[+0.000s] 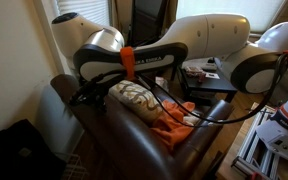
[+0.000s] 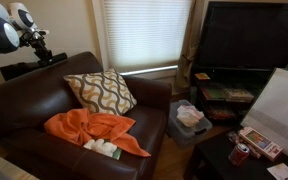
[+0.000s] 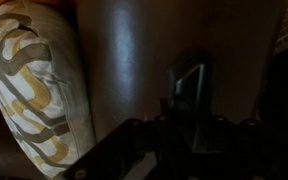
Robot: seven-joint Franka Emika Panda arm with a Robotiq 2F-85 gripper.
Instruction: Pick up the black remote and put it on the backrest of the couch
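The black remote (image 3: 189, 82) is just above the broad leather top of the backrest and would land there, so my gripper should open its fingers.
In the wrist view the black remote (image 3: 189, 82) is a slim dark oblong with a grey sheen, sticking out of my gripper (image 3: 187, 120), which is shut on it. Behind the remote lies the glossy dark brown leather of the couch (image 3: 134, 50). In an exterior view the gripper (image 2: 42, 52) hangs just above the backrest of the couch (image 2: 76, 60) at its left end. From the other side, the arm reaches over the couch and the gripper (image 1: 82, 92) points down at its far side; the remote itself is too dark to make out there.
A patterned cushion (image 2: 101, 92) leans on the backrest to the right of the gripper, also seen in the wrist view (image 3: 29, 85). An orange cloth (image 2: 94, 132) lies on the seat. A TV stand (image 2: 229, 95) and a basket (image 2: 189, 118) stand beyond the couch arm.
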